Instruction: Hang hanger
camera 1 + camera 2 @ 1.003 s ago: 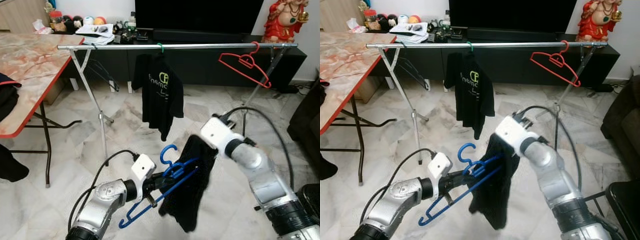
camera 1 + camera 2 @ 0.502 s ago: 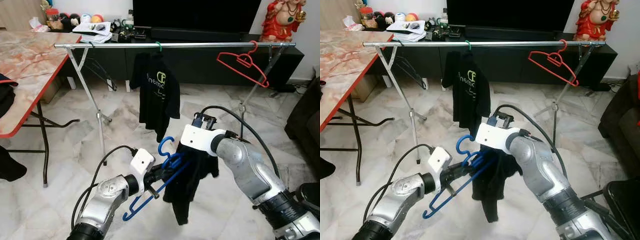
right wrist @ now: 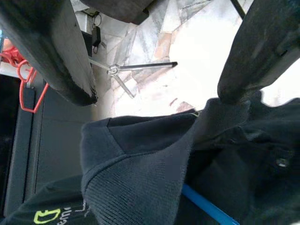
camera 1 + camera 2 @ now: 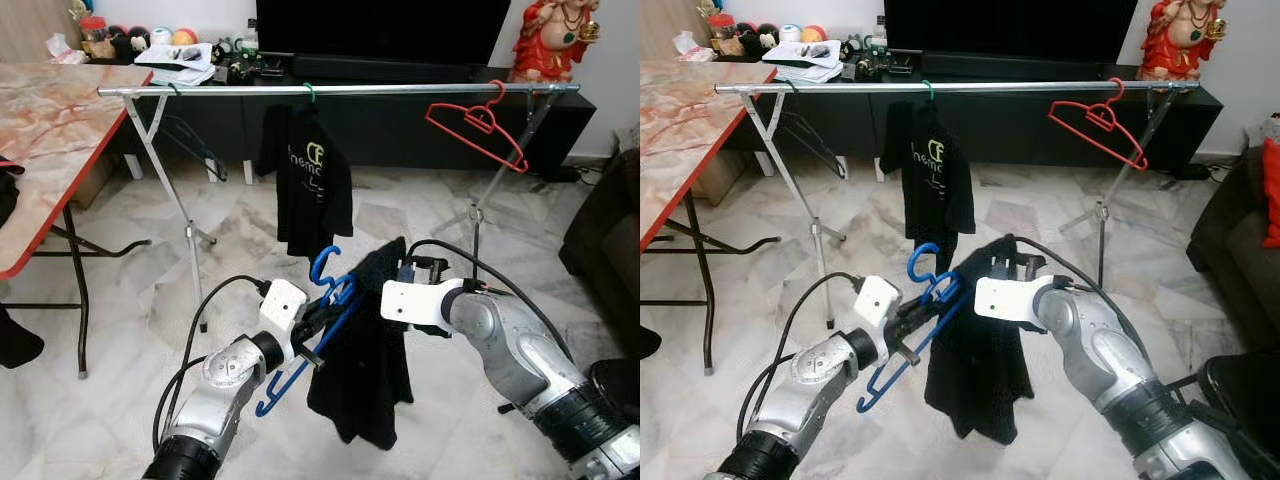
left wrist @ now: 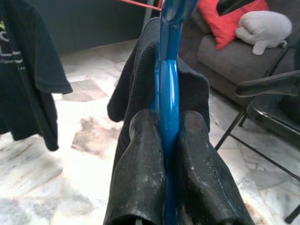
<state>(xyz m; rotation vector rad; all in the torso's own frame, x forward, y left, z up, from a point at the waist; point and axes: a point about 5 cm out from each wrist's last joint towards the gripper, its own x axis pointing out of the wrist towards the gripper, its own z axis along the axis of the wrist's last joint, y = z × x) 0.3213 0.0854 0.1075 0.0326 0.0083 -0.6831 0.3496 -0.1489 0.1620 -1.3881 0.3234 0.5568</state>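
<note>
The garment's body hangs loose below the hanger, so my right gripper will pinch its raised ribbed edge next.
My left gripper is shut on the shaft of a blue hanger, which it holds tilted at waist height, hook up. A black garment is draped over the hanger's far arm and hangs down. The white wrist of my right arm is against the garment's upper right side. In the right wrist view my right gripper is open, its fingertips just above the garment's shoulder. The metal clothes rail runs across behind.
On the rail hang a black T-shirt on a green hanger and an empty red hanger. A marble-topped table stands on the left, a dark sofa on the right, and a TV cabinet behind the rail.
My right arm swung down and left to the hanger with the black garment. The garment now hangs wider over the blue hanger. The left gripper lifted the hanger slightly.
</note>
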